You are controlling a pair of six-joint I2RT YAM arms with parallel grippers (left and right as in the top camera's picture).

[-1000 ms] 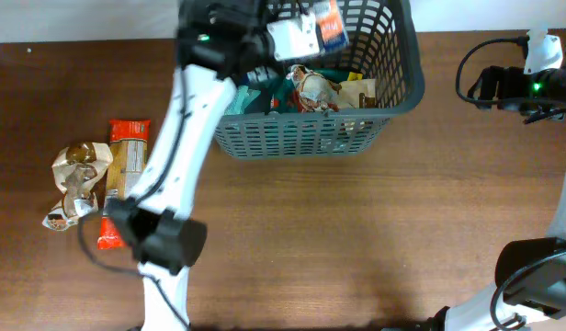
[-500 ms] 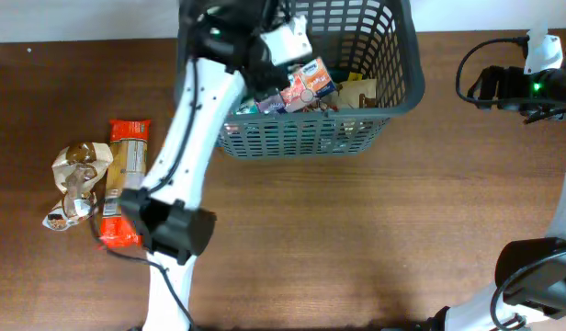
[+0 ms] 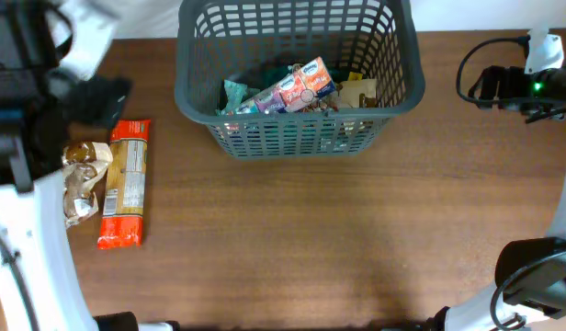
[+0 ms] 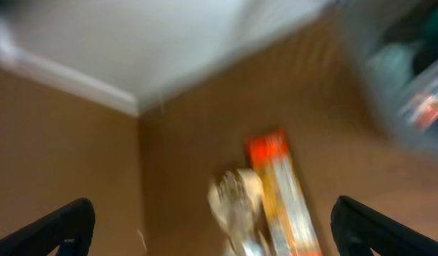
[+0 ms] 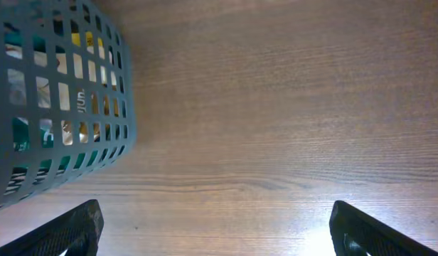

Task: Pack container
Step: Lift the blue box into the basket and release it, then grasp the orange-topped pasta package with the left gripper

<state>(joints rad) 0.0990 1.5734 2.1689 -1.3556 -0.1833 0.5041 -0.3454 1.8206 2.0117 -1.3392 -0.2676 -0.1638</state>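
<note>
I should grab the orange pasta packet (image 3: 125,184) with my left gripper next, across its narrow width at the middle. Then it can be packed into the container (image 3: 297,138).
The container (image 3: 297,138), a dark grey slotted basket, stands at the back middle of the table with several packets in it. A colourful packet (image 3: 292,89) lies on top of them. An orange pasta packet (image 3: 125,184) and a crumpled beige packet (image 3: 79,179) lie on the table at the left. My left gripper (image 4: 212,217) is open and empty, blurred, high above those two packets (image 4: 279,199). My right gripper (image 5: 215,217) is open and empty over bare wood, to the right of the container (image 5: 55,92).
The brown wooden table (image 3: 356,239) ends at a white wall along the back. The right arm (image 3: 531,78) and its cables sit at the far right edge. The left arm's white links (image 3: 26,248) run down the left side.
My left gripper opened and let the colourful packet drop into the container. The left arm then swung left, over the packets on the table. The right arm has not moved.
</note>
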